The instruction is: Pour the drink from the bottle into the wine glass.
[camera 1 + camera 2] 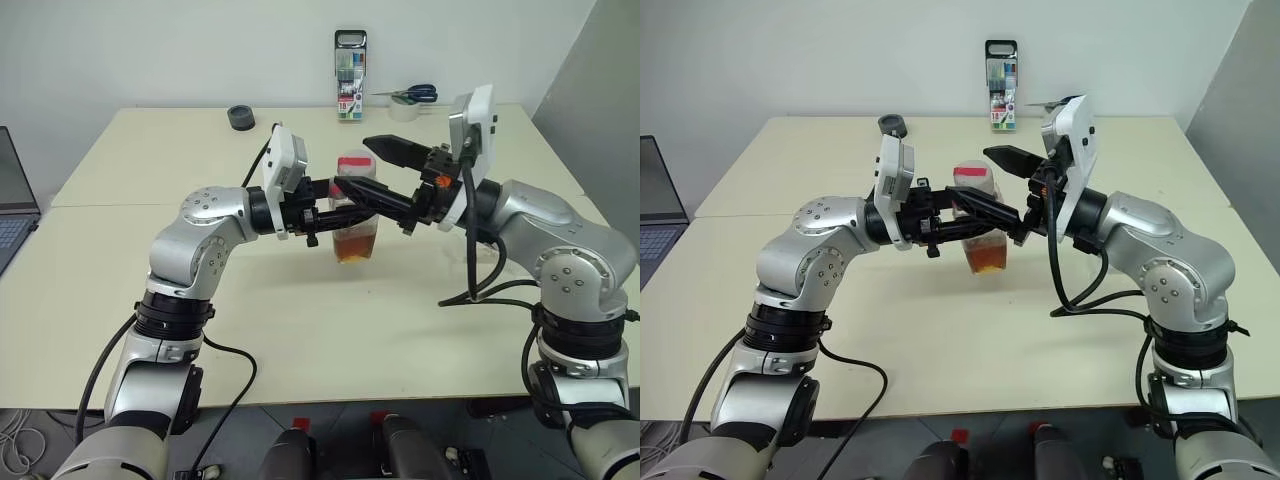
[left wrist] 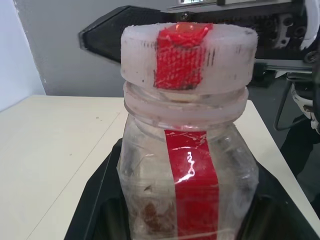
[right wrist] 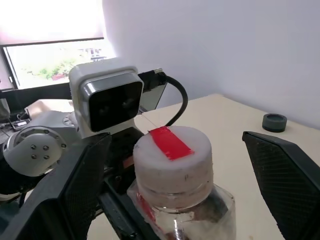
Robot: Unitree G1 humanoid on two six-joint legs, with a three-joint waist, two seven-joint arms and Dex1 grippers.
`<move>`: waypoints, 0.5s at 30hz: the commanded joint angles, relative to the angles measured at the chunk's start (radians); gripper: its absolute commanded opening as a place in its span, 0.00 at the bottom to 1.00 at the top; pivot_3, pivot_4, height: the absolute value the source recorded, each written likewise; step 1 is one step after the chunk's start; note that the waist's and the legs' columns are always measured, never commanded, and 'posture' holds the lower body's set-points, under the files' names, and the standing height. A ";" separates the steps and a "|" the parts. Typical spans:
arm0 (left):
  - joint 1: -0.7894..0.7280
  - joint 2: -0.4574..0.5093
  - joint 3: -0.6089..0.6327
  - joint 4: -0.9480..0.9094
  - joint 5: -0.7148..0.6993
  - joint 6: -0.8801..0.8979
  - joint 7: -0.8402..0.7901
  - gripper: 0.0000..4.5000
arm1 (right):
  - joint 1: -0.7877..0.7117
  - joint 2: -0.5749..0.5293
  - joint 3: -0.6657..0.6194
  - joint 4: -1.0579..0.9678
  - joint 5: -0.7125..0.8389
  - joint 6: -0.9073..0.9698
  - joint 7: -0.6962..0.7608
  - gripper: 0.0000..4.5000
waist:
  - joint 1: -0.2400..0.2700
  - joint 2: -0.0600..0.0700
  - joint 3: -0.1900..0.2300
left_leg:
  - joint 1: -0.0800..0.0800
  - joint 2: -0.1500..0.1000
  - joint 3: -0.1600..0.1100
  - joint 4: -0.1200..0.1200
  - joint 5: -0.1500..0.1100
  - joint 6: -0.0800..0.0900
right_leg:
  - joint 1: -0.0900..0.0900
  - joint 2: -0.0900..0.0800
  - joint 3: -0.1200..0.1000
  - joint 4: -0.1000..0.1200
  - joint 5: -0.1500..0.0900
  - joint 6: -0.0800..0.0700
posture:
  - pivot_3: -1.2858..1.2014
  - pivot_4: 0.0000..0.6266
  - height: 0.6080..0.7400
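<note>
My right gripper has its fingertips on either side of the cap, so it needs to close now. Closing now would hold the pale cap [image 1: 356, 166] [image 3: 174, 175] above the clear bottle.
My left gripper [image 1: 345, 208] is shut on the bottle [image 1: 357, 222], holding it upright just above the middle of the table [image 1: 300, 320]. The bottle is clear plastic with a red strip down its side [image 2: 192, 175]. Its wide pale cap [image 3: 172, 155] carries a red patch on top. The drink [image 1: 987, 260], amber, fills only the lowest part of the bottle. My right gripper [image 1: 356, 166] is open, one finger on each side of the cap, and does not touch it [image 3: 180, 170]. The wine glass is partly hidden behind my right arm.
At the table's far edge stand a pack of markers [image 1: 350, 90], scissors [image 1: 415, 94] lying on a white tape roll [image 1: 404, 111], and a small dark roll [image 1: 240, 117]. A laptop [image 1: 12, 205] sits at the left edge.
</note>
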 commanded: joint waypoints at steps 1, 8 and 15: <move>-0.021 0.007 0.032 -0.023 -0.007 -0.026 -0.003 0.42 | -0.019 0.009 -0.016 -0.015 0.004 -0.028 0.009 0.96 | 0.000 0.000 0.000 | 0.000 0.000 0.000 0.000 0.000 0.000 | 0.000 0.000 0.000 0.000 0.000 0.000 | 0.52 0.24 1.00; -0.014 0.004 0.030 -0.031 -0.008 -0.024 0.002 0.42 | -0.012 0.011 -0.024 -0.014 0.016 -0.023 0.016 0.49 | 0.000 0.000 0.000 | 0.000 0.000 0.000 0.000 0.000 0.000 | 0.000 0.000 0.000 0.000 0.000 0.000 | 0.52 0.24 1.00; -0.005 0.014 0.017 -0.055 -0.034 -0.003 -0.043 0.42 | -0.040 -0.031 -0.002 0.012 0.047 0.000 0.126 0.40 | 0.000 0.000 0.000 | 0.000 0.000 0.000 0.000 0.000 0.000 | 0.000 0.000 0.000 0.000 0.000 0.000 | 0.52 0.24 1.00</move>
